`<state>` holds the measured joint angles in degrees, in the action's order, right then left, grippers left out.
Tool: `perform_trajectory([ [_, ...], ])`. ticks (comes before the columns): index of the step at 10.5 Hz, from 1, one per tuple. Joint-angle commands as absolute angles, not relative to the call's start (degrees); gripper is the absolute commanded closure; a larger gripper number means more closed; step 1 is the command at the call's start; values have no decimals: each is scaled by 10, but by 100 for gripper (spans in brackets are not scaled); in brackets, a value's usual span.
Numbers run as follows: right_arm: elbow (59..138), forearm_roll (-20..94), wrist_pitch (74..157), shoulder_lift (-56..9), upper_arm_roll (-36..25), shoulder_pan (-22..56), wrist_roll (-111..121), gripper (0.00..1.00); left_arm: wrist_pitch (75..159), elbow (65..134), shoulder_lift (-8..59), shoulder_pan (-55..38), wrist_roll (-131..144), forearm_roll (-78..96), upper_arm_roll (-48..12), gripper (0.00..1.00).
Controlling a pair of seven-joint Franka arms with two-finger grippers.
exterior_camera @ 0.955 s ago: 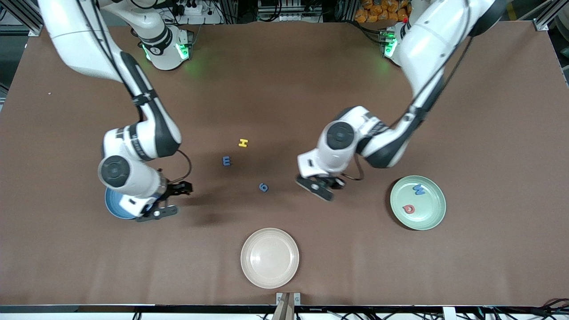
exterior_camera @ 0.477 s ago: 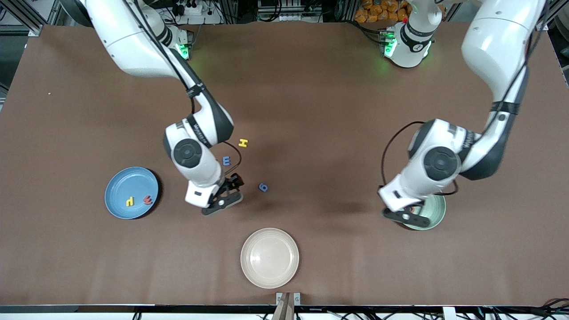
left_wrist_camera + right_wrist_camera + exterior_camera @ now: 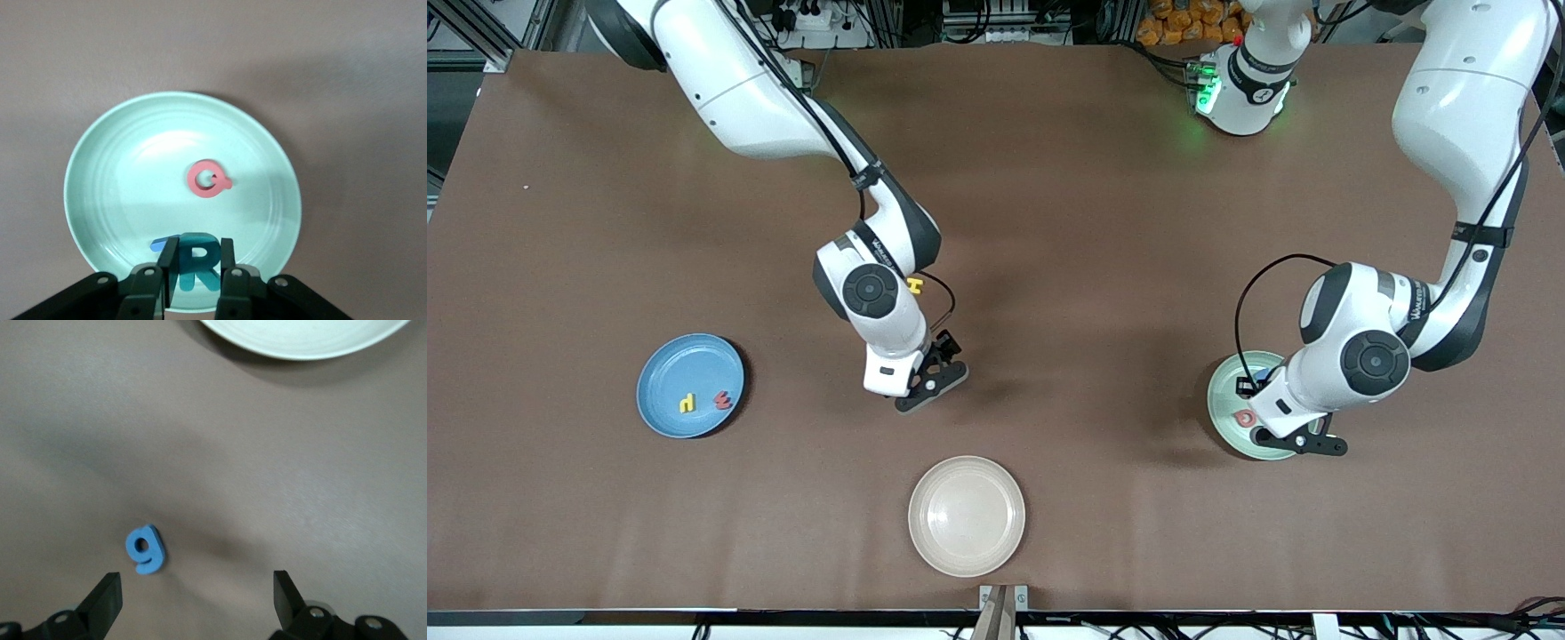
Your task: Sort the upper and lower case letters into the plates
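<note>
My right gripper's fingers are above and short of the g, so closing now would miss, and the gripper first lowers toward the blue g (image 3: 153,551).
My left gripper (image 3: 1301,441) hangs over the mint green plate (image 3: 1221,396), shut on a teal letter R (image 3: 198,261). Below it in the left wrist view, that plate (image 3: 120,200) holds a red Q (image 3: 209,179) and a blue letter (image 3: 157,245) half hidden by a finger. My right gripper (image 3: 195,581) stands open just above the table, with a blue g (image 3: 145,549) lying close to one finger. The front view hides the g under that gripper (image 3: 932,380). A yellow H (image 3: 915,285) peeks out beside the right arm. The sky blue plate (image 3: 671,369) holds a yellow letter (image 3: 686,403) and a red one (image 3: 722,400).
A cream plate (image 3: 967,516) sits near the table's front edge, nearer to the front camera than the right gripper; its rim (image 3: 300,337) shows in the right wrist view. The right arm's forearm covers part of the table's middle.
The right arm swung from the sky blue plate to the table's middle, over the blue g. The left arm carried the teal R from the middle to over the mint green plate.
</note>
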<state>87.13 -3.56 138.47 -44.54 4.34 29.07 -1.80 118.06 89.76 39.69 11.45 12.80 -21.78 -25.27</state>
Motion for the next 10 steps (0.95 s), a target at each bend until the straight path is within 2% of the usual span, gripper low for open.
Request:
perform_trajectory([
  [1, 846, -29, 1420, -477, 46, 301, -26, 0, 1174, 894, 389, 136, 120, -212, -256, 0],
  [10, 848, -16, 1422, -490, 50, 310, -25, 0, 1091, 877, 228, 132, 136, -171, -291, 0],
])
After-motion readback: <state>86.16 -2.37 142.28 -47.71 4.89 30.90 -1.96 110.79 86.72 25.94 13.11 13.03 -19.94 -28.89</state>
